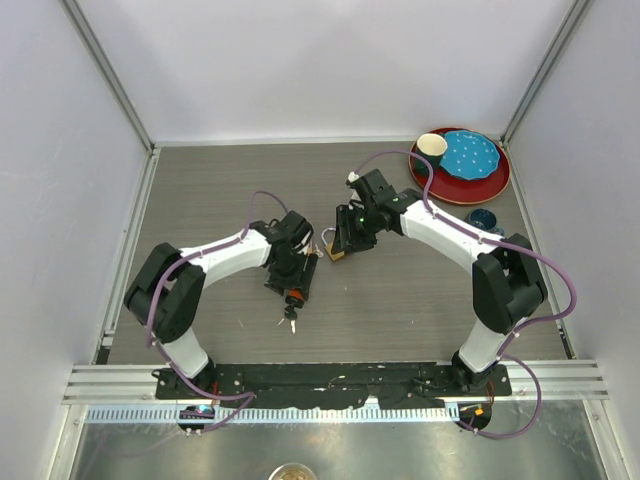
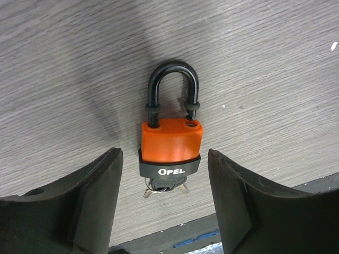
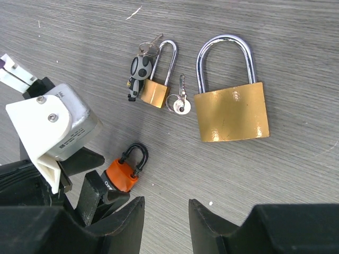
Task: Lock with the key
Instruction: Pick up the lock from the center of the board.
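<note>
The orange padlock's lower end lies between my left gripper's open fingers, so it is now time to close them, which would catch the padlock.
An orange padlock (image 2: 170, 142) with a black shackle (image 2: 172, 74) lies flat on the grey wood table. One shackle leg looks lifted out of its hole. A key (image 2: 165, 185) sits in its bottom end. My left gripper (image 2: 163, 159) is open, its fingers apart on either side of the lock's lower end, not touching it. In the top view the left gripper (image 1: 291, 278) is over the orange padlock (image 1: 293, 296). My right gripper (image 3: 165, 217) is open and empty above bare table, just right of the orange padlock (image 3: 123, 174).
A large brass padlock (image 3: 230, 108) and a small brass padlock (image 3: 155, 91) with loose keys (image 3: 180, 103) and a black fob (image 3: 139, 69) lie beyond the right gripper. A red plate (image 1: 492, 183) with blue dish and cup stands back right.
</note>
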Robot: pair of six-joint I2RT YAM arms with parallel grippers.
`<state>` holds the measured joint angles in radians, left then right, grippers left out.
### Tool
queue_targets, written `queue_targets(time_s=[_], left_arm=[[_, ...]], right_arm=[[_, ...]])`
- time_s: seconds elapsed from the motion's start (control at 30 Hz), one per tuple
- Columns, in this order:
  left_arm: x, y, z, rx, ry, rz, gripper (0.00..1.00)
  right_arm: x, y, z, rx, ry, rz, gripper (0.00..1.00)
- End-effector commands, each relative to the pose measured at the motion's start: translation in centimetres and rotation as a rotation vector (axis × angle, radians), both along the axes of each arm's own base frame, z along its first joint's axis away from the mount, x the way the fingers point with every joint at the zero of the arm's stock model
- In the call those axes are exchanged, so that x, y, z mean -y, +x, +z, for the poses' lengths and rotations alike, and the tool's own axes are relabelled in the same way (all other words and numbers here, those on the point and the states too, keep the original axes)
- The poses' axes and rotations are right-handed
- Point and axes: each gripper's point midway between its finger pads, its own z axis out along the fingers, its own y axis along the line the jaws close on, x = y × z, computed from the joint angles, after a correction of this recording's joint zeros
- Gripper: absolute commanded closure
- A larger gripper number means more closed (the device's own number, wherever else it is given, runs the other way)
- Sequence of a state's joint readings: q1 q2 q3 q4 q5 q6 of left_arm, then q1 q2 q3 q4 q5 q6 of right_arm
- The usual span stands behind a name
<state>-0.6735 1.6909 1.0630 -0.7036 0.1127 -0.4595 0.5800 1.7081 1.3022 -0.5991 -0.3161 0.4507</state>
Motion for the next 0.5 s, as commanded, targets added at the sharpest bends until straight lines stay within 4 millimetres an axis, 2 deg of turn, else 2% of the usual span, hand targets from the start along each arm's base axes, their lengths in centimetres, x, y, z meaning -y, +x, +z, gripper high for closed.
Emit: queue_targets(time_s=[0.0,0.17,0.27,0.3,0.37,0.4,0.47], left_arm=[[0.9,0.6,-0.6,0.020,-0.015,-0.025,0.33],[0.6,0.0,-1.9,-0.003,0.034,-0.043,0.36],[0.3,-0.4,-2.7,-0.018,0.060,-0.058,0.45],[0.2,-0.6,-2.9,-0.026,0.069,-0.061,0.55],[-0.1,-0.7,-3.0,-0.035,0.084,-0.066,0.69],[0.0,-0.6,-2.8,-0.029,0.082,-0.069,0.82],[0.2,-0.1,-1.8,0.001,0.065,-0.070,0.94]], right_arm=[[0.0,0.5,1.9,0.057,0.039,0.004,0.56],[0.3,0.5,1.8,0.054,0.037,-0.002,0.55],[0.4,0.7,1.9,0.057,0.041,-0.009,0.55],[0.4,0.7,2.1,0.062,0.043,-0.009,0.55],[0.4,0.7,2.4,0.065,0.046,-0.009,0.55],[0.4,0.8,2.7,0.071,0.052,-0.007,0.54],[0.2,0.6,3.4,0.084,0.072,0.005,0.50]])
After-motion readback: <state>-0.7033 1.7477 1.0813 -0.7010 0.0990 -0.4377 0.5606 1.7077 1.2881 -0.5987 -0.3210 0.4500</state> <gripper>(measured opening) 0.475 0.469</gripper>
